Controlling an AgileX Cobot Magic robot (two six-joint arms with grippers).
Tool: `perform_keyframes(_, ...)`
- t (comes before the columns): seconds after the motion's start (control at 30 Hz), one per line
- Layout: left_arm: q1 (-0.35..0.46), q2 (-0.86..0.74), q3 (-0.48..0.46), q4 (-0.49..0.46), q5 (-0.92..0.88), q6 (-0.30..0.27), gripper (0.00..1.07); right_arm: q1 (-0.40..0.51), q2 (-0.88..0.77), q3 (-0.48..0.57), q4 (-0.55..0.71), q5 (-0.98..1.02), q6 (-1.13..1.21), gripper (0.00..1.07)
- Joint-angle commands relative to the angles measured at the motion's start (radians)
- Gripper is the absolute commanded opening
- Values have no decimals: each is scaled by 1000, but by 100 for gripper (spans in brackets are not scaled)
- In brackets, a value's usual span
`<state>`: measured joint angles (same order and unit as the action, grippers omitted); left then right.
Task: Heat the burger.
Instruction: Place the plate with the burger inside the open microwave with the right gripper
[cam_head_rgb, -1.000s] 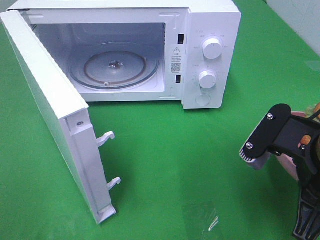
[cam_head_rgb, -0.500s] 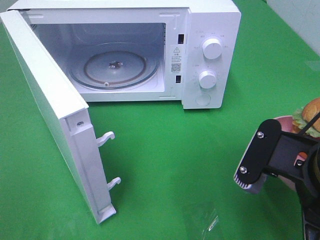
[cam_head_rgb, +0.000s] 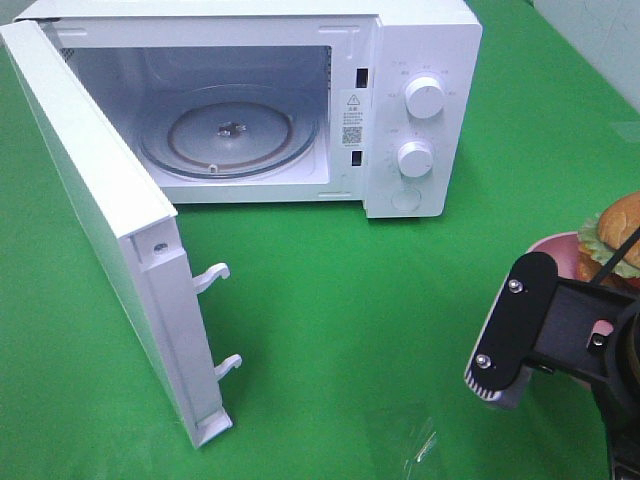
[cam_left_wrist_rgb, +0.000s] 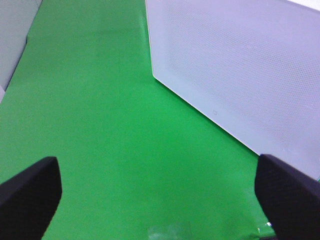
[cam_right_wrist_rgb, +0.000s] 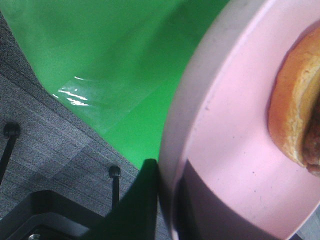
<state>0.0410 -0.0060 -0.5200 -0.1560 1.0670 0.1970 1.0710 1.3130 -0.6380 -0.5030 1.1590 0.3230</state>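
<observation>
The pink plate is over green cloth, far right of the glass turntable in the high view, so my right gripper now moves it toward the turntable before opening.
The burger (cam_head_rgb: 619, 232), with a golden bun and green lettuce, sits on a round pink plate (cam_head_rgb: 558, 250) at the right edge of the exterior view. In the right wrist view my right gripper (cam_right_wrist_rgb: 170, 200) is shut on the plate's rim (cam_right_wrist_rgb: 190, 125), one dark finger under it and one on top, and the burger's bun (cam_right_wrist_rgb: 295, 115) lies just beyond. The right arm's black wrist (cam_head_rgb: 530, 325) covers the grip from above. My left gripper (cam_left_wrist_rgb: 160, 200) is open with nothing between its fingers, over green cloth beside the microwave door (cam_left_wrist_rgb: 240, 65). It is out of the exterior view.
The white microwave (cam_head_rgb: 420, 60) stands at the back with its door (cam_head_rgb: 100, 220) swung wide open toward the front left. A glass turntable (cam_head_rgb: 228, 130) lies inside, with nothing on it. Green cloth (cam_head_rgb: 340, 300) covers the table. A grey floor shows past the table edge (cam_right_wrist_rgb: 45, 150).
The right arm has shifted toward the near edge and a little left, uncovering the burger and more of the pink plate. The microwave and door have not moved.
</observation>
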Motion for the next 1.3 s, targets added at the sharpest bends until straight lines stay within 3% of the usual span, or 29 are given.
perform_keyframes(0.03,-3,-5,2,-3,7,-2,98,2,-10,3,-70,30,23,3)
perform_keyframes(1.3,-3,-5,2,-3,7,-2,98,2,-10,3,-289,-144,-107,5)
